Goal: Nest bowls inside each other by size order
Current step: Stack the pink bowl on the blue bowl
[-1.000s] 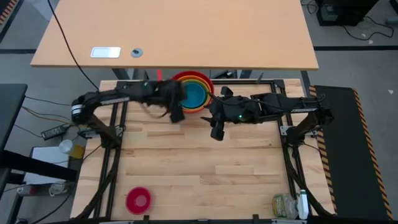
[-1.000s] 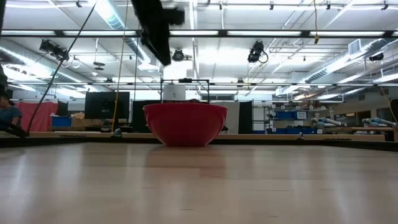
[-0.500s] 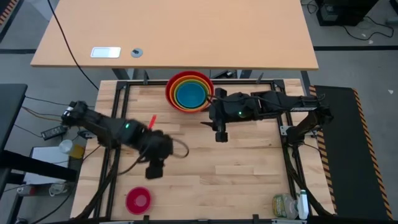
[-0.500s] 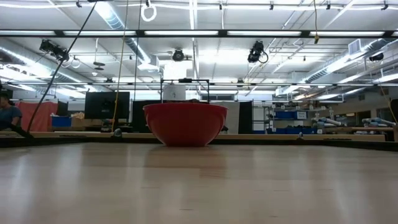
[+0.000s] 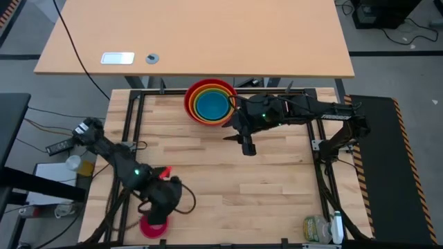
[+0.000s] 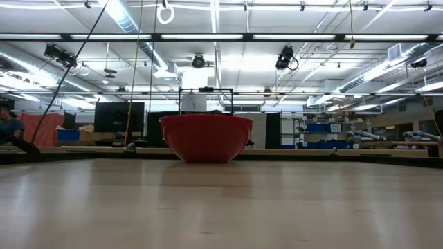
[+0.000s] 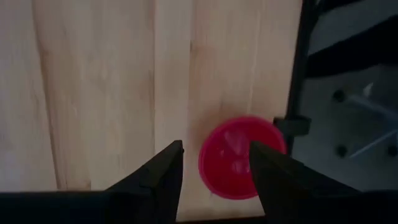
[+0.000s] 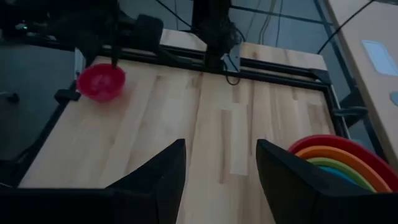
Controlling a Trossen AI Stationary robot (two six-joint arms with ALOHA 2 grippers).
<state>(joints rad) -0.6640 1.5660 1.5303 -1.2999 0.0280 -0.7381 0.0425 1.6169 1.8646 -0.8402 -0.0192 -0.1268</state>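
Observation:
The pink bowl needs to go inside the blue bowl (image 5: 212, 105). My left gripper should grab the pink bowl by its rim (image 5: 154, 237) next.
The red, orange, lime green and blue bowls sit nested in one stack (image 5: 211, 102) at the table's far edge, the blue one innermost. The low view shows the red bowl (image 6: 206, 137) resting on its base. The pink bowl (image 5: 145, 229) rests alone near the table's near left corner. My left gripper (image 5: 156, 217) hangs above it, open and pointing down. In the left wrist view (image 7: 214, 160) the pink bowl (image 7: 231, 163) lies below and between the fingertips, toward one finger. My right gripper (image 5: 248, 146) is open and empty just near-right of the stack, also shown in the right wrist view (image 8: 221, 163).
Black frame rails (image 5: 131, 131) run along the table's left, right and far sides. A jar and a bottle (image 5: 322, 228) stand at the near right corner. Bare wood (image 5: 235, 187) fills the middle of the table.
My left gripper has swung from beside the bowl stack at the far edge across the table toward the near left corner, and now hangs over the pink bowl. It has left the low view. The bowls have not moved.

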